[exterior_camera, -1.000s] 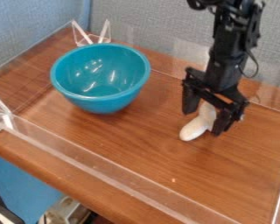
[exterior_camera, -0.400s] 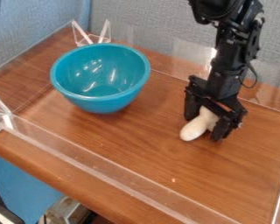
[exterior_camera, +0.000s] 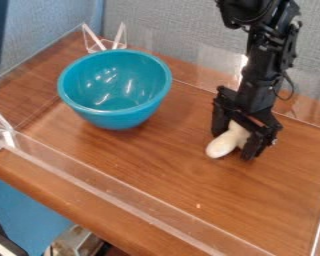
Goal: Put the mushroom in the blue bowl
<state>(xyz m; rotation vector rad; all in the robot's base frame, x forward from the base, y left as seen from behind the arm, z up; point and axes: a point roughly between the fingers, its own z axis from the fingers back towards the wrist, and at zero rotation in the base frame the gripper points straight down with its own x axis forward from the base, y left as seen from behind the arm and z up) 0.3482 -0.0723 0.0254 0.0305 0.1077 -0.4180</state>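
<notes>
The mushroom [exterior_camera: 224, 146] has my fingers on either side of it, reaching down low by the wooden table, so my gripper should close. Closing now would hold it.
The blue bowl [exterior_camera: 115, 88] stands on the wooden table at the left, upright and empty. The mushroom [exterior_camera: 224, 146] lies on the table at the right; only its cream-white stem shows, the cap is hidden behind the gripper. My black gripper [exterior_camera: 243, 139] is lowered over the mushroom with a finger on each side of it. The jaws stand close around it, but I cannot tell whether they press on it. The mushroom still rests on the table.
A low clear acrylic wall [exterior_camera: 149, 180] runs around the table's edge. A clear plastic bracket [exterior_camera: 104, 40] stands behind the bowl. A grey-blue wall is at the back.
The gripper has come down slightly around the mushroom over the last second. The bowl and mushroom have not moved.
</notes>
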